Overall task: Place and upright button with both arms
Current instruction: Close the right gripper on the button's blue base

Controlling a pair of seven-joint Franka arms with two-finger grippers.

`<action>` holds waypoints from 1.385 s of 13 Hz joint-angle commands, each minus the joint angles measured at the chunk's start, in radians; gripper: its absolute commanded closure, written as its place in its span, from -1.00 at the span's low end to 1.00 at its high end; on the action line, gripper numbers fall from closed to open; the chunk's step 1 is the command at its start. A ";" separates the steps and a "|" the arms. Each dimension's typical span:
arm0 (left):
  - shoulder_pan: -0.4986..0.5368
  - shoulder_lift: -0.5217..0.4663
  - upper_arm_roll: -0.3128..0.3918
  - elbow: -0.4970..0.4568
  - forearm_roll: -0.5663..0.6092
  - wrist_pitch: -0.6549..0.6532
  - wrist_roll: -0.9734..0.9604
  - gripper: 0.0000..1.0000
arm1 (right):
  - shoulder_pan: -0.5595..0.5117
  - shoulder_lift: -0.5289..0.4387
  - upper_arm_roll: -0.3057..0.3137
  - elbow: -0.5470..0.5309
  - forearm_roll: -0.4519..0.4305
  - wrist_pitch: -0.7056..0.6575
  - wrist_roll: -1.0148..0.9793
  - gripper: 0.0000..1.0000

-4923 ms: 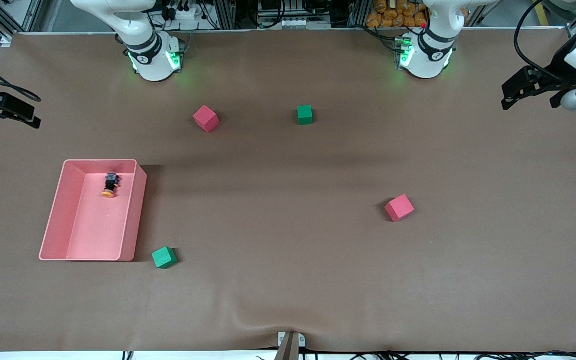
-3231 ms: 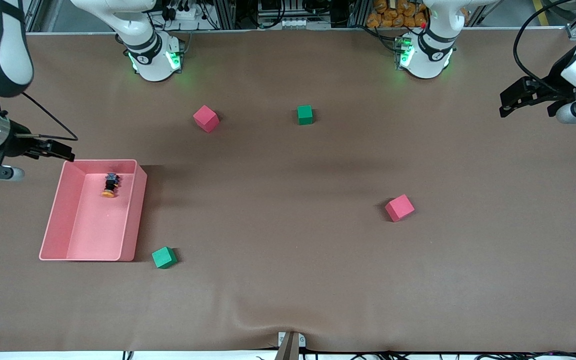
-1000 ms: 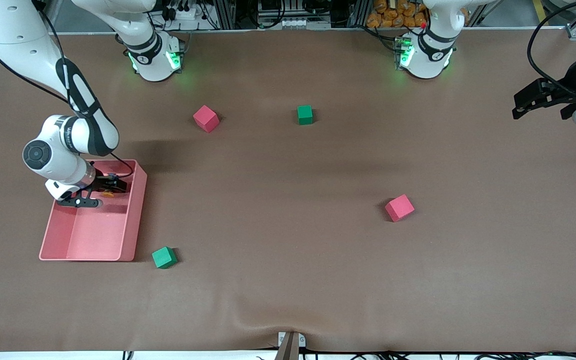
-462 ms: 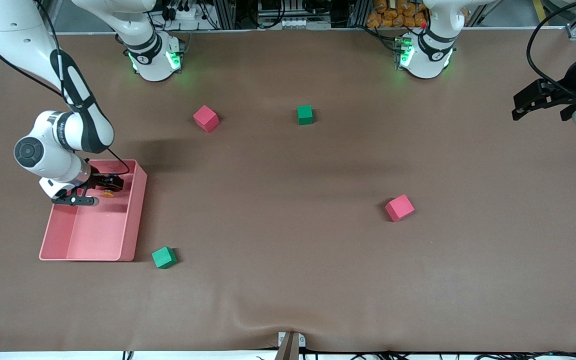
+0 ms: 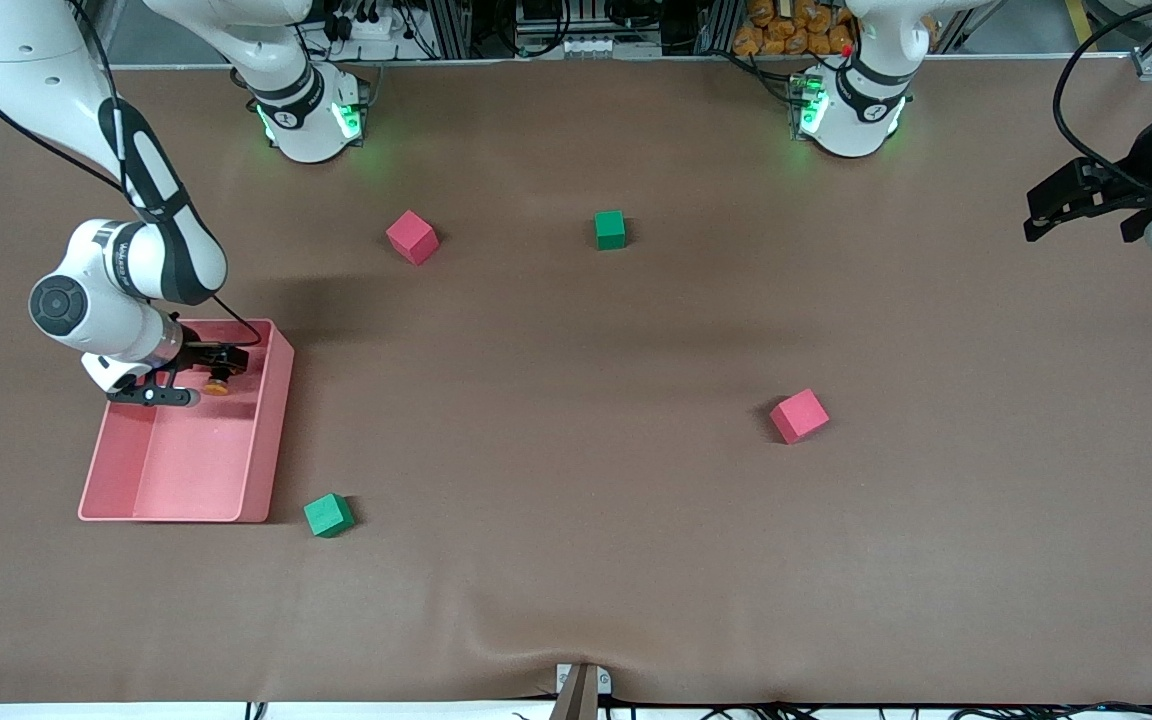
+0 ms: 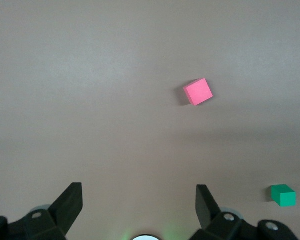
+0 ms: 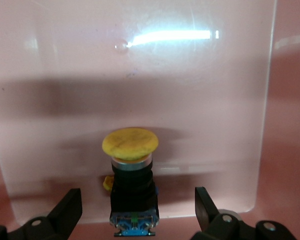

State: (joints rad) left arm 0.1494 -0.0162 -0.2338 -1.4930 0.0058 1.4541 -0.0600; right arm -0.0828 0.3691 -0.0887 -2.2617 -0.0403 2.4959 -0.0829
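Note:
My right gripper closes now, since in the right wrist view its fingers stand beside the button's black body point(image 7: 133, 196) down in the pink bin.
The button point(image 5: 218, 383) lies on its side in the pink bin point(image 5: 271, 440), near the bin's end farthest from the front camera, its orange cap toward that camera. My right gripper point(image 5: 208, 372) is down in the bin, open, with one finger on each side of the button's black body. In the right wrist view the button point(image 7: 131, 170) sits between the open fingers of my right gripper point(image 7: 137, 201), not clamped. My left gripper point(image 5: 1034, 213) hangs open and empty over the left arm's end of the table, where that arm waits; the left wrist view also shows it point(image 6: 138, 197).
A green cube point(image 5: 328, 515) sits beside the bin's near corner. A red cube point(image 5: 411, 237) and a green cube point(image 5: 610, 229) lie nearer the bases. Another red cube point(image 5: 799, 415) lies toward the left arm's end. The left wrist view shows a red cube point(image 6: 198, 92) and a green cube point(image 6: 283, 195).
My right arm swung in from the table's end and lowered its open gripper into the bin around the button. The button has not moved. My left arm shifted only slightly.

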 commanded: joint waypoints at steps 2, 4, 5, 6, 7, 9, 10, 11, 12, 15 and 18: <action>0.004 -0.016 -0.004 0.004 0.000 -0.008 -0.004 -1.00 | -0.015 -0.016 0.009 -0.021 -0.013 -0.019 -0.009 -0.94; 0.006 -0.016 -0.006 0.004 0.000 -0.009 -0.004 -1.00 | -0.015 -0.015 0.010 -0.019 -0.010 -0.020 -0.008 -0.25; 0.006 -0.014 -0.004 0.005 0.000 -0.009 -0.004 -1.00 | -0.015 -0.015 0.009 -0.019 -0.010 -0.019 -0.008 0.13; 0.006 -0.013 -0.004 0.005 0.000 -0.008 -0.004 -1.00 | -0.015 -0.015 0.010 -0.019 -0.010 -0.020 -0.008 0.45; 0.004 -0.010 -0.006 0.005 -0.004 -0.008 -0.004 -1.00 | -0.014 -0.015 0.010 -0.019 -0.010 -0.019 -0.008 0.75; 0.003 -0.011 -0.006 0.005 -0.007 -0.009 -0.011 -1.00 | -0.014 -0.015 0.010 -0.019 -0.010 -0.023 -0.008 0.98; 0.003 -0.010 -0.006 0.005 -0.007 -0.009 -0.023 -1.00 | -0.014 -0.015 0.010 -0.019 -0.010 -0.034 -0.008 1.00; -0.001 -0.010 -0.006 0.005 -0.007 -0.009 -0.033 -1.00 | -0.012 -0.015 0.010 -0.018 -0.010 -0.037 -0.008 1.00; -0.002 -0.007 -0.016 0.008 -0.009 -0.006 -0.052 -1.00 | -0.011 -0.015 0.010 -0.018 -0.010 -0.038 -0.008 1.00; -0.004 -0.001 -0.042 0.011 -0.010 0.000 -0.096 -1.00 | -0.005 -0.018 0.010 0.026 -0.010 -0.040 -0.009 1.00; -0.004 0.001 -0.068 0.010 -0.013 0.005 -0.113 -1.00 | -0.002 -0.025 0.013 0.144 -0.010 -0.162 -0.066 1.00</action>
State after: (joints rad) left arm 0.1458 -0.0195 -0.2903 -1.4930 0.0036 1.4545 -0.1532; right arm -0.0807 0.3675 -0.0824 -2.1894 -0.0403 2.4185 -0.1095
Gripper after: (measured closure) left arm 0.000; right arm 0.595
